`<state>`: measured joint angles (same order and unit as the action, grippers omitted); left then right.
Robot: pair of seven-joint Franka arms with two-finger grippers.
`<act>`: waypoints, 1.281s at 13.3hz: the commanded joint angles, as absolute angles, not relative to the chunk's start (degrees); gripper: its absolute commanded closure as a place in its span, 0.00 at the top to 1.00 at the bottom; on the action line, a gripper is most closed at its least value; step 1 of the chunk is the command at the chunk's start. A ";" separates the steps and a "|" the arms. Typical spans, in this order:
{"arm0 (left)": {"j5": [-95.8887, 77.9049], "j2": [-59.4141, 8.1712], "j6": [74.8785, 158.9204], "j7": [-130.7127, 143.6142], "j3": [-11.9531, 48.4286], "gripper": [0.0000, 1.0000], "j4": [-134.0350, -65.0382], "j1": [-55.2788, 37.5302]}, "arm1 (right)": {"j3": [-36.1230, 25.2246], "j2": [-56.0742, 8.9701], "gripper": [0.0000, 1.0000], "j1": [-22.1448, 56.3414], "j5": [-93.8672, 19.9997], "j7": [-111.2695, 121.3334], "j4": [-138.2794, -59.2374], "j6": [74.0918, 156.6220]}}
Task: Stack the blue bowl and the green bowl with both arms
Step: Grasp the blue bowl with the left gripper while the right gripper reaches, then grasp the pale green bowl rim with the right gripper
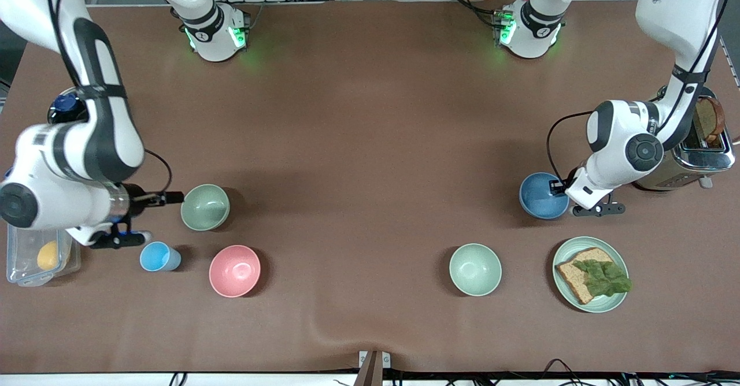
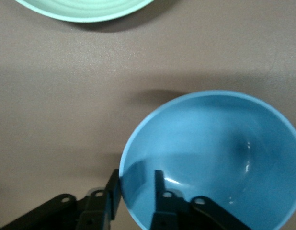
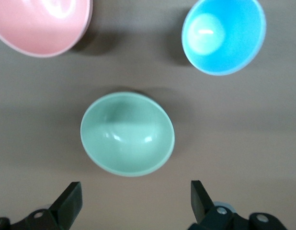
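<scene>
The right gripper picks up the green bowl by its rim [image 1: 187, 197] next, to set the green bowl down mid-table, where the blue bowl [image 1: 540, 195] will be brought to it.
The blue bowl [image 1: 540, 195] sits on the table toward the left arm's end. My left gripper [image 1: 569, 200] is at its rim. In the left wrist view one finger [image 2: 114, 189] is outside the blue bowl [image 2: 224, 153] and the other is inside, closed in on the wall. The sage-green bowl [image 1: 205, 207] sits toward the right arm's end. My right gripper [image 1: 151, 217] is beside it, high and wide open. In the right wrist view the green bowl [image 3: 127, 134] lies just ahead of the spread gripper [image 3: 136, 191], apart from the fingers.
A pink bowl [image 1: 234, 270] and a light-blue cup [image 1: 159, 256] stand nearer the camera than the green bowl. A paler mint bowl [image 1: 475, 269] and a plate [image 1: 563, 253] with bread stand near the blue bowl. A toaster [image 1: 694, 155] stands beside the left arm. A clear container [image 1: 17, 270] lies under the right arm.
</scene>
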<state>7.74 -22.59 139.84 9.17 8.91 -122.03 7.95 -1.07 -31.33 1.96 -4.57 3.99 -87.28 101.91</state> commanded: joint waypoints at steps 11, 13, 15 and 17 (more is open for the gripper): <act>9.67 -21.01 138.18 9.67 9.84 0.00 -115.85 8.79 | -1.14 -40.69 1.00 1.93 -5.71 5.80 -88.85 110.20; 9.75 -20.92 135.63 8.97 10.02 0.00 -113.74 8.79 | -1.14 -40.69 0.98 1.76 -5.71 5.80 -90.95 113.71; 9.67 -20.83 134.30 8.53 10.11 0.00 -112.68 8.88 | -1.14 -40.61 0.47 1.76 -5.71 5.89 -92.54 115.66; 9.67 -20.83 134.21 8.00 10.11 0.00 -112.59 8.96 | -1.14 -40.52 0.17 1.67 -5.71 5.89 -92.55 115.58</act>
<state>7.95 -21.76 135.61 8.53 9.69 -112.71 8.51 -1.30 -41.28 2.01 -5.01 5.04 -91.55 114.99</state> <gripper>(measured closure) 0.952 0.291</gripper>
